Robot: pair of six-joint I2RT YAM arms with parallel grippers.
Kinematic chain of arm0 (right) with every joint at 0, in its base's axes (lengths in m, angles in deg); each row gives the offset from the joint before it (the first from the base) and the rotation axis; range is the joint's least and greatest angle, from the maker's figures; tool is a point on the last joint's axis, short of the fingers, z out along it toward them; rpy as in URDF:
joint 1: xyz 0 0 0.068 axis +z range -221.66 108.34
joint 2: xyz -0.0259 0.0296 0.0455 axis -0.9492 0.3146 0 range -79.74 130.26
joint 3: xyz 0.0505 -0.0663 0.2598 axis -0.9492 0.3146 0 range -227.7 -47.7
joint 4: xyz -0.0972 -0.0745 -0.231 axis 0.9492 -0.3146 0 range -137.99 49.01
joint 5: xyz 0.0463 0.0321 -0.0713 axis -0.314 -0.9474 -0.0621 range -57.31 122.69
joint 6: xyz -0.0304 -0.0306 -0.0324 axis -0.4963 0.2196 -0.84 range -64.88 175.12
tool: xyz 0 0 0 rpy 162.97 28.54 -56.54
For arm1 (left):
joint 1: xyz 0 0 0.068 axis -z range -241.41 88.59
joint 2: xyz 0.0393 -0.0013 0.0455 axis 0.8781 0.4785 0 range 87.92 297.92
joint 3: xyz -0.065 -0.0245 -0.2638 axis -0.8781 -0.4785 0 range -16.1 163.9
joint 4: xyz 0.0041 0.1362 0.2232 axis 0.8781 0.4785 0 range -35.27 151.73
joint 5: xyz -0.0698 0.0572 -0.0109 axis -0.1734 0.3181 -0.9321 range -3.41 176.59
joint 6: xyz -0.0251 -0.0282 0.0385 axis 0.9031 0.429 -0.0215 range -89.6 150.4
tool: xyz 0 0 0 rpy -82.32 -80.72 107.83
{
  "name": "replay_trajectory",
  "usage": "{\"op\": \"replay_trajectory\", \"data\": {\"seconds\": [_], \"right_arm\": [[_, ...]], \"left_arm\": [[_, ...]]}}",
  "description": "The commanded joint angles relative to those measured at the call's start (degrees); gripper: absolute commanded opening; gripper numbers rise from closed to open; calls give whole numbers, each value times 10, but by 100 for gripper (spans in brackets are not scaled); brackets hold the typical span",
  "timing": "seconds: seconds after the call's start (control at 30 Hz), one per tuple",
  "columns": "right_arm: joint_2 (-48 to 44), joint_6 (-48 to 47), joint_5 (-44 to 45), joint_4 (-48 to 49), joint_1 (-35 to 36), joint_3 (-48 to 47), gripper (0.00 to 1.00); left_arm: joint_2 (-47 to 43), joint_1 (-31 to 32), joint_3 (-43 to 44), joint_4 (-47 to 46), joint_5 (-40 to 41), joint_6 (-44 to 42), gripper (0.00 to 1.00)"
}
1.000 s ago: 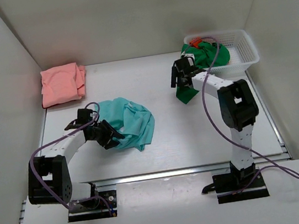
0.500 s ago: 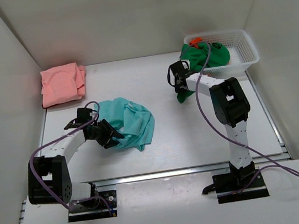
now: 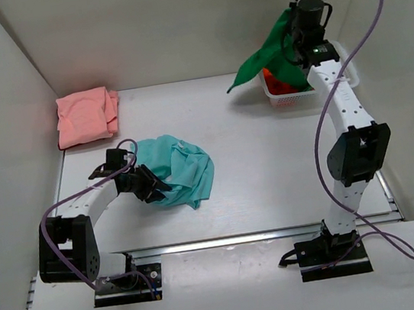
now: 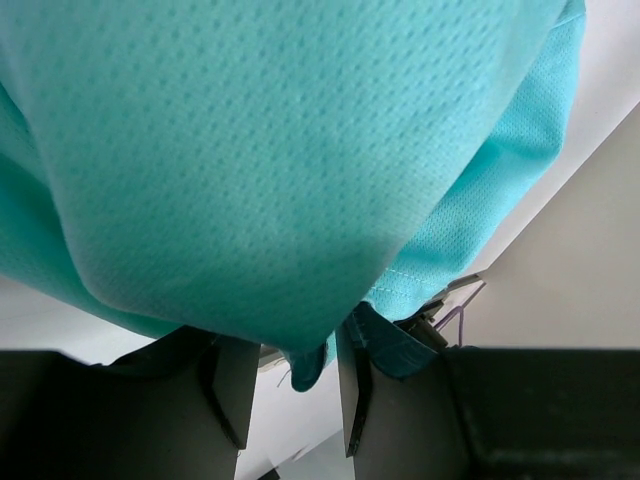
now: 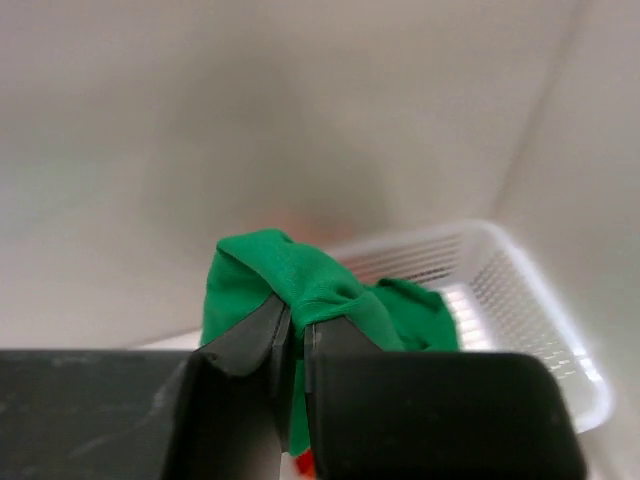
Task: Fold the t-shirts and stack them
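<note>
I should next pinch the teal t-shirt with my left gripper by its loose hem tip [image 3: 164, 193] [image 4: 308, 367], so the rest stays free to spread for folding.
The teal t-shirt [image 3: 182, 166] lies crumpled on the table in front of the left arm. My left gripper [image 3: 152, 189] sits low at its near-left edge. In the left wrist view the teal cloth [image 4: 250, 150] drapes over the left gripper [image 4: 292, 350]; its jaws stand apart, with a hem tip hanging loose between them. My right gripper [image 3: 290, 35] is raised high at the back right, shut on the dark green t-shirt [image 3: 259, 59], which hangs down to the left. The right wrist view shows the right gripper [image 5: 296, 318] pinching a green fold [image 5: 300, 275]. The salmon pink t-shirt [image 3: 87, 114] lies folded at the back left.
A white mesh basket [image 3: 292, 99] stands at the back right under the hanging green cloth, with a red-orange item [image 3: 278, 83] inside. The basket's rim [image 5: 540, 300] also shows in the right wrist view. White walls close in the table on three sides.
The right gripper shut on the green t-shirt near the table and swung it high above the basket. The left jaws narrowed slightly at the teal t-shirt's edge.
</note>
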State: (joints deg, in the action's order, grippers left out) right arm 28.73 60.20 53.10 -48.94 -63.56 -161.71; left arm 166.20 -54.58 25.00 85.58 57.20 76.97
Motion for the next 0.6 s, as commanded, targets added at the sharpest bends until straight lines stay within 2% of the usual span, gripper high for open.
{"op": "replay_trajectory", "data": {"seconds": [0.0, 0.17, 0.37, 0.57], "right_arm": [[13, -26, 17, 28, -24, 12, 1], [71, -38, 6, -10, -55, -36, 0], [128, -89, 96, 26, -76, -93, 0], [133, -147, 178, 103, -74, -126, 0]], "left_arm": [[-10, -7, 8, -8, -15, 2, 45], [-10, -10, 1, -9, -16, 5, 45], [-15, -5, -1, -10, -13, 1, 45], [-18, -4, -8, -7, -15, -1, 46]]}}
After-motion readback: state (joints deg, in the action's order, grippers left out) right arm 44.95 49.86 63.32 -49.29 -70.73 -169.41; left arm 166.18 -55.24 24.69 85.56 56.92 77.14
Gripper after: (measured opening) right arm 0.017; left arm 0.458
